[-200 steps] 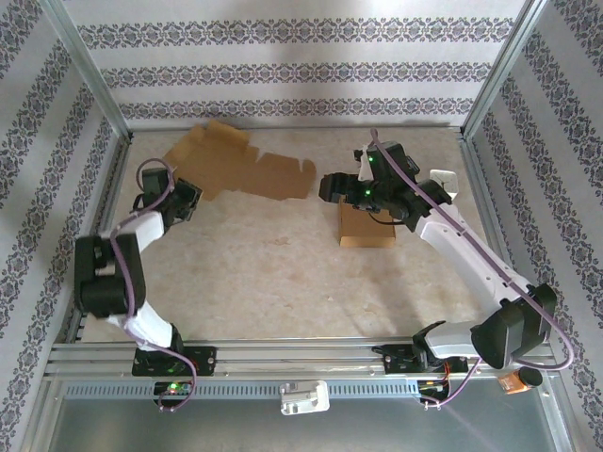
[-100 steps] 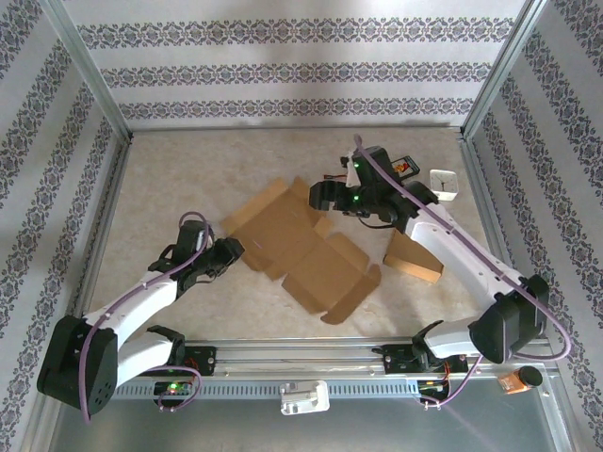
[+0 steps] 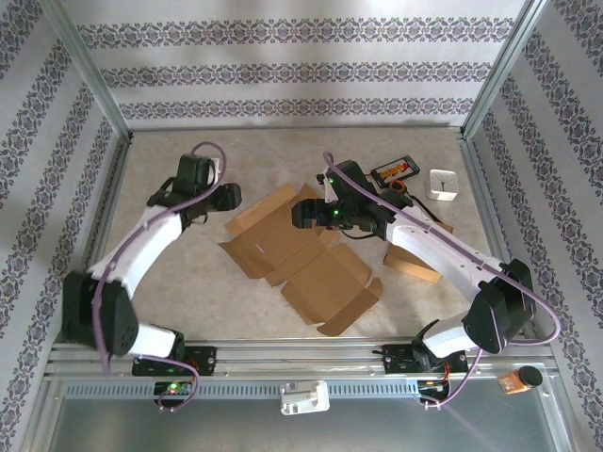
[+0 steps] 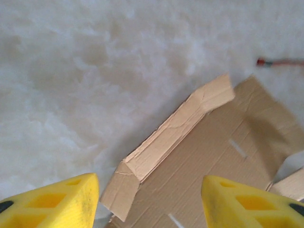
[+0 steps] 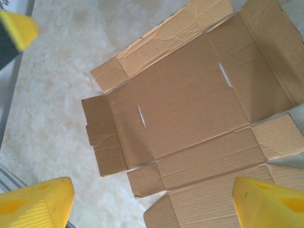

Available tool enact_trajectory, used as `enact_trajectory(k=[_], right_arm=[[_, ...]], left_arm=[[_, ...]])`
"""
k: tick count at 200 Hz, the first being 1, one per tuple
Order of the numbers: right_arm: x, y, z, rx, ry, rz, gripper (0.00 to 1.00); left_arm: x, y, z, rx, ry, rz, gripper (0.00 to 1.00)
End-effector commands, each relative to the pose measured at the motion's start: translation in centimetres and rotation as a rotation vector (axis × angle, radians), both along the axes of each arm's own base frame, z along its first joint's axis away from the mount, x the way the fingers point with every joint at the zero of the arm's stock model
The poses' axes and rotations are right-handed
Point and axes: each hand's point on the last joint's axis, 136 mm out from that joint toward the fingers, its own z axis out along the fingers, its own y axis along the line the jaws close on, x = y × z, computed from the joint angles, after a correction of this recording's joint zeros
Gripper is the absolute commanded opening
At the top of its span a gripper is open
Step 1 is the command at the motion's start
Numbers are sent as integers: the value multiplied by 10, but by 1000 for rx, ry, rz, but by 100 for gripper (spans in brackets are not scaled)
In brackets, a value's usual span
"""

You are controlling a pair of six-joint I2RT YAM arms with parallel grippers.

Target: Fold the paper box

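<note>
Next, my left gripper pinches the paper box's raised edge flap at its near end tab (image 4: 121, 190). Then my left gripper folds that panel upright.
The paper box (image 3: 316, 268) lies unfolded and flat in the middle of the table, brown corrugated card with its side flaps slightly raised. My left gripper (image 3: 226, 196) hovers open at the box's back left corner; in the left wrist view its yellow fingers (image 4: 52, 202) straddle a raised edge flap (image 4: 166, 142) without touching it. My right gripper (image 3: 303, 209) hangs open above the back edge of the box. In the right wrist view the open sheet (image 5: 190, 109) spreads below the gripper (image 5: 152, 204), nothing between the fingers.
A second folded cardboard piece (image 3: 412, 264) lies under my right arm at the right. A small dark packet (image 3: 394, 169) and a white clock-like block (image 3: 443, 182) sit at the back right. Metal frame rails border the table.
My left arm swung from the box's near left side to its back left corner. The right gripper shifted left over the box. The flat box moved from the back left of the table to its middle.
</note>
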Motion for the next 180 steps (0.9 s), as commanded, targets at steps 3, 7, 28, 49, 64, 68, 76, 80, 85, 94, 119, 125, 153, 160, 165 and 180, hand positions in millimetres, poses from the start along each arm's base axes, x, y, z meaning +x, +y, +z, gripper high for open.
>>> enact_trajectory(k=[3,7,28,49,64,68,76,80,85,94,119,125,153,160,165,180], right_arm=[[2,-3,3,-20,-38,17,87],[2,-4,4,-21,-42,16,87],[0,-7,7,-29,-52,16,87],[-1,-8,9,-29,-57,13,87],[-1,-9,9,-27,-56,10,87],[-1,-8,9,-27,-54,10,87],[-1,-8,11,-23,-55,9,87],[-1,-8,11,-21,-55,9,87],[-1,-8,12,-19,-54,9,87],[-1,-8,13,-20,-57,6,87],[0,-13,20,-28,-80,-8,87],[1,-15,23,-28,-91,-10,87],[7,-23,51,-10,-186,13,87],[9,-27,62,-4,-228,25,87],[10,-29,70,-1,-262,36,87],[11,-38,94,1,-367,69,86]], left_arm=[[-18,-6,-49,-93,258,-192,59],[-16,-7,-53,-114,278,-194,59],[-12,-10,-78,-139,368,-197,61],[-19,-18,-95,-185,439,-229,61],[-23,-17,-106,-185,472,-224,61],[-23,-16,-109,-180,478,-216,60],[-24,-15,-113,-177,490,-209,56],[-25,-15,-116,-178,497,-206,54],[-26,-15,-117,-180,500,-203,49],[-26,-16,-118,-183,502,-200,39],[-21,-16,-109,-185,455,-197,11],[-19,-17,-103,-186,433,-206,8],[-11,-37,-59,-147,257,-330,1],[-10,-44,-44,-124,192,-371,0],[-8,-48,-33,-108,141,-399,0],[-3,-55,2,-79,-9,-441,0]])
